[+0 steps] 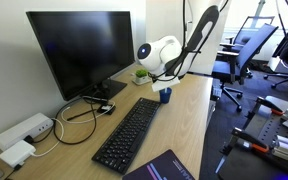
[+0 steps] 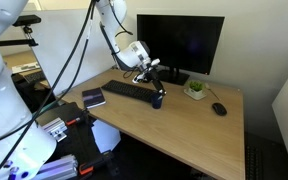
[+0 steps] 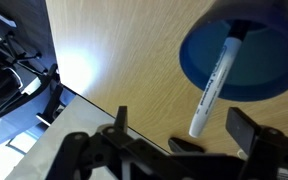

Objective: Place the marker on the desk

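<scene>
My gripper should close on the marker now. The marker's pale end (image 3: 201, 118) sticks out past the cup's rim and is between my gripper's open fingers.
The marker (image 3: 214, 85), a white barrel with a dark end, stands tilted in a small blue cup (image 3: 246, 52). Its pale end sticks out towards the camera. My gripper (image 3: 181, 122) is open, right above the cup. The marker's top end lies between the two fingers, nearer one of them, and neither finger touches it. In both exterior views the gripper (image 1: 162, 80) (image 2: 153, 78) hangs just above the cup (image 1: 165, 96) (image 2: 158, 101), which stands on the light wood desk (image 1: 187, 120) (image 2: 174, 128) (image 3: 124, 50) past the keyboard's end. The marker is small there, its white barrel sticking up out of the cup.
A black keyboard (image 1: 129, 132) (image 2: 129, 90) lies beside the cup. A monitor (image 1: 79, 50) (image 2: 179, 45) stands at the back, with a small plant (image 1: 141, 74) (image 2: 194, 88) and a mouse (image 2: 219, 108). A notebook (image 2: 93, 98), power strips (image 1: 24, 130) and cables sit at the edges.
</scene>
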